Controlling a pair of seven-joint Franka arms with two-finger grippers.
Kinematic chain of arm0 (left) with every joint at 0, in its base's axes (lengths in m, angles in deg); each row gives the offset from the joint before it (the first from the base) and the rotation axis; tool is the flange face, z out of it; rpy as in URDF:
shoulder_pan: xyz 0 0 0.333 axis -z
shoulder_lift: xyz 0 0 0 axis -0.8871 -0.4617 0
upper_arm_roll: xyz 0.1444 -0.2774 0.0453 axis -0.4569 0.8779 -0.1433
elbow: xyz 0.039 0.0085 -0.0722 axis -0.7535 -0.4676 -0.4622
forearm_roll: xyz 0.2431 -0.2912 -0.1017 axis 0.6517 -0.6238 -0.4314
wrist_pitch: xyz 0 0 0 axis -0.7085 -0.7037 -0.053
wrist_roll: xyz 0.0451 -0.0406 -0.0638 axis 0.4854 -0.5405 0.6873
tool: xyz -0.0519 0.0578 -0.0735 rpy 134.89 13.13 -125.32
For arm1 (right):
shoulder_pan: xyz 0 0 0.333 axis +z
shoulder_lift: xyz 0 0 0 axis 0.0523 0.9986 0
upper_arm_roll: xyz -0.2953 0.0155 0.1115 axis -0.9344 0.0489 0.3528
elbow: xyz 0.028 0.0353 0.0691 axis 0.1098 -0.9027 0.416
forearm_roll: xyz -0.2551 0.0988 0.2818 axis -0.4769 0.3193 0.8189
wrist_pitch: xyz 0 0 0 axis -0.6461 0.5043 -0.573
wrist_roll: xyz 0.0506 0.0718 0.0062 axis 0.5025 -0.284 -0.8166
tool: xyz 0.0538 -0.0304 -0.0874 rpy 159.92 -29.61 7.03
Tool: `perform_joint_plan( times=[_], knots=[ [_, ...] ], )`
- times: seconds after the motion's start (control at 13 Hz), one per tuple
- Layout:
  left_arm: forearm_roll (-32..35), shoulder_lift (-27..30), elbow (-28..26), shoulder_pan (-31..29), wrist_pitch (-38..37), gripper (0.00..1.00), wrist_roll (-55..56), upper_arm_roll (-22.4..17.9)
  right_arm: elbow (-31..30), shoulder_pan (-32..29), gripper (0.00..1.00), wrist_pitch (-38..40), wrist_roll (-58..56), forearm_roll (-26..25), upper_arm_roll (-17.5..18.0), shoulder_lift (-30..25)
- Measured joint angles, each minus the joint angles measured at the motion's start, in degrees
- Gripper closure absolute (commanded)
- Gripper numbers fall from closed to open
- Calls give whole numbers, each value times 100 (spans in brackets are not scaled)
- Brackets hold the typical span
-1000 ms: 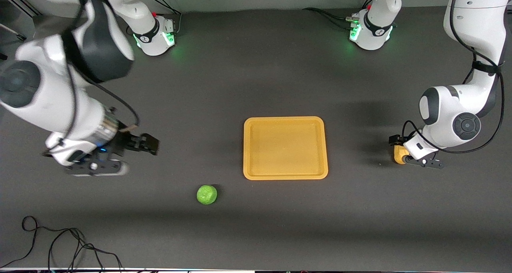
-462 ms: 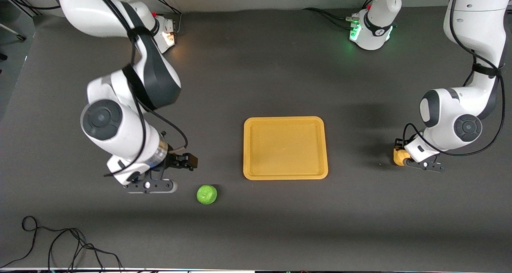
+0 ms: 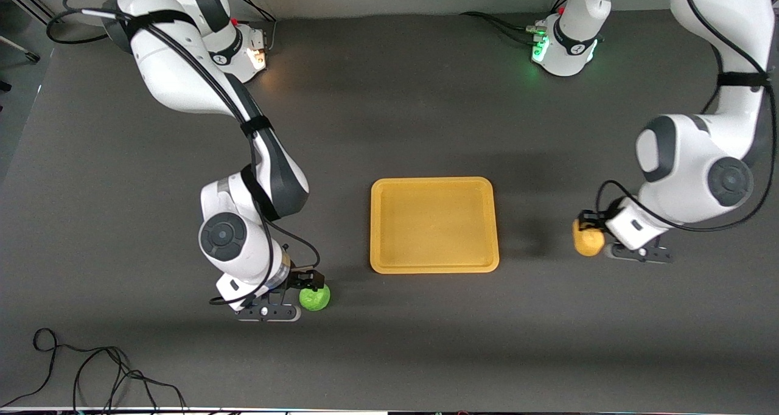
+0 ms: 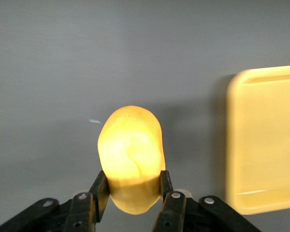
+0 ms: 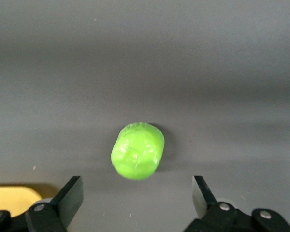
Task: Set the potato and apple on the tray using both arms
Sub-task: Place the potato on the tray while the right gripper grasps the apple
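Observation:
My right gripper will next grab the green apple [image 3: 316, 298] by its rounded sides to place it on the yellow-orange tray.
The yellow-orange potato [image 3: 588, 239] is clamped in my left gripper [image 3: 595, 240] and held above the table, beside the tray's edge toward the left arm's end. In the left wrist view the fingers [image 4: 102, 187] press both sides of the potato [image 4: 130, 152], with the tray [image 4: 268, 145] close by. The green apple [image 3: 316, 298] lies on the table, nearer the front camera than the yellow-orange tray [image 3: 389, 220], toward the right arm's end. My right gripper [image 3: 303, 288] is open and low beside the apple. In the right wrist view the apple [image 5: 137, 151] lies just ahead of the spread fingertips [image 5: 71, 192].
A black cable [image 3: 91, 366] lies looped on the table near the front edge at the right arm's end. The two arm bases [image 3: 563, 47] stand along the edge farthest from the front camera. A tray corner [image 5: 12, 199] shows in the right wrist view.
The right arm has swung across from its end of the table and come down beside the apple. The left gripper has lifted the potato and moved it a little toward the tray.

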Motion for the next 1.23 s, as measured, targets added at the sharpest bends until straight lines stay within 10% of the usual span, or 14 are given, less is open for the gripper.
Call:
perform_joint_plan(
  times=[0.54, 0.69, 0.85, 1.23],
  knots=[
    [-9, -668, -161, 1856, 783, 93, 1782, 18, -45, 12, 0, -906, 64, 0, -1, 661],
    [-9, -884, -163, 1857, 1018, 91, 1782, -11, -45, 39, 38, -930, 64, 0, 1, 725],
    [-9, -1024, -162, 1857, 1231, 69, 1782, -20, -44, 59, 54, -930, 64, 0, 3, 735],
    [-9, -1197, -155, 1865, 1540, 0, 1782, -21, 84, 58, 54, -735, 55, -7, -34, 619]
  ],
)
